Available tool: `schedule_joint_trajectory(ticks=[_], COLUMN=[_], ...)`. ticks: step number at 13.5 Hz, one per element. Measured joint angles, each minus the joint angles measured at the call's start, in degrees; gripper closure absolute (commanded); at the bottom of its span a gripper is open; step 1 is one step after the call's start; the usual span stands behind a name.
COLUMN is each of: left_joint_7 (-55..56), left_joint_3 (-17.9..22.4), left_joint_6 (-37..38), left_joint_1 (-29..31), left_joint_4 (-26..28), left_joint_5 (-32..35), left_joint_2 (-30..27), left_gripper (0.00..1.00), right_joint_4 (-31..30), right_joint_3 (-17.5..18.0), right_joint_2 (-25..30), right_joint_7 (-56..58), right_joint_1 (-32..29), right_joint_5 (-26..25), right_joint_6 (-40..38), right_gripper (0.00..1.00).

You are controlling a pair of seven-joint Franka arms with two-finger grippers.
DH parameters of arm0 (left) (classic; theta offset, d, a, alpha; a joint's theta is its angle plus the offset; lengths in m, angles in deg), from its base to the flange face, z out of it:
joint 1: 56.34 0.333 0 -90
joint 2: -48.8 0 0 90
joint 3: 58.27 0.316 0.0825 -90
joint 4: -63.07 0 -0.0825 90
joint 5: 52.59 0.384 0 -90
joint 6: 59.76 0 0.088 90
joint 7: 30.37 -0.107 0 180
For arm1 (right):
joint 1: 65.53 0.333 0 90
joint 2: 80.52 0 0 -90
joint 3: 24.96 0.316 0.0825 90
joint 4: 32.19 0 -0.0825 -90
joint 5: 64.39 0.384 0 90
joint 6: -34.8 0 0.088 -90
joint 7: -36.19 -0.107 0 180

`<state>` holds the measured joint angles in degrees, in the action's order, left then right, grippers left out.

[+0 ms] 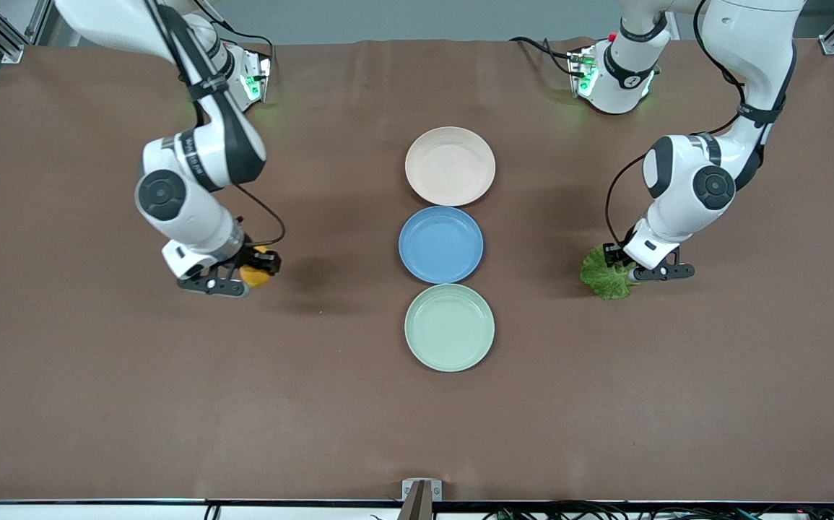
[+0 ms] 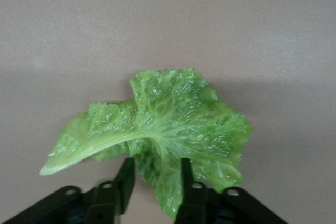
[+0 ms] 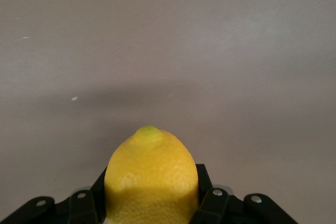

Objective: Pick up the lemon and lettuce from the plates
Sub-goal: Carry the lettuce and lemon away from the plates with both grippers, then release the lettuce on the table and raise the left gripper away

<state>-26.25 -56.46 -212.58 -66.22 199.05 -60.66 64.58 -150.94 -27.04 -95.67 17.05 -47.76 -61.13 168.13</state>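
My right gripper should keep holding the lemon, because the lemon (image 1: pixel 255 275) (image 3: pixel 151 174) is hanging above the table and above its shadow. It needs to move about 12 cm away from the plates and lower about 11 cm first, then let go of the lemon.
The lemon (image 1: pixel 255 275) is clamped between my right gripper (image 1: pixel 259 269) fingers, over bare table toward the right arm's end; in the right wrist view the lemon (image 3: pixel 151 174) fills the right gripper (image 3: pixel 151 184), fingers pressed on both sides. The lettuce (image 1: pixel 606 274) lies under my left gripper (image 1: pixel 630 273) toward the left arm's end. In the left wrist view the left gripper (image 2: pixel 155 169) has its fingers apart, astride a fold of the lettuce (image 2: pixel 173 124), with table showing between them. The beige-pink plate (image 1: pixel 450 166) and the mint green plate (image 1: pixel 449 327) hold nothing.
A blue plate (image 1: pixel 440 244) sits between the two pale plates in a row down the table's middle. The brown table cover (image 1: pixel 135 404) stretches around them. The arm bases stand along the table edge farthest from the front camera.
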Motion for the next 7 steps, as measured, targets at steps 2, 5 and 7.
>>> schedule_joint_trajectory(ticks=[2,5,7], left_joint_7=[-0.44,-0.44,-0.44], left_joint_3=[-0.04,-0.11,-0.02], left_joint_6=[1.68,11.69,20.86], left_joint_1=[0.04,0.04,0.19], left_joint_4=[-0.51,-2.55,-5.36], left_joint_5=[0.00,0.00,0.00], left_joint_2=[-0.90,-5.24,-9.38], left_gripper=[0.00,0.00,0.00], right_joint_4=[-0.52,-3.08,-5.42], right_joint_3=[0.03,0.03,0.05], right_joint_2=[0.03,0.03,-0.04], right_joint_7=[8.01,18.34,21.92], right_joint_1=[-4.13,-9.94,-11.78], right_joint_5=[0.70,1.80,1.94], right_joint_6=[0.19,1.15,3.76], right_gripper=[0.99,0.98,0.96])
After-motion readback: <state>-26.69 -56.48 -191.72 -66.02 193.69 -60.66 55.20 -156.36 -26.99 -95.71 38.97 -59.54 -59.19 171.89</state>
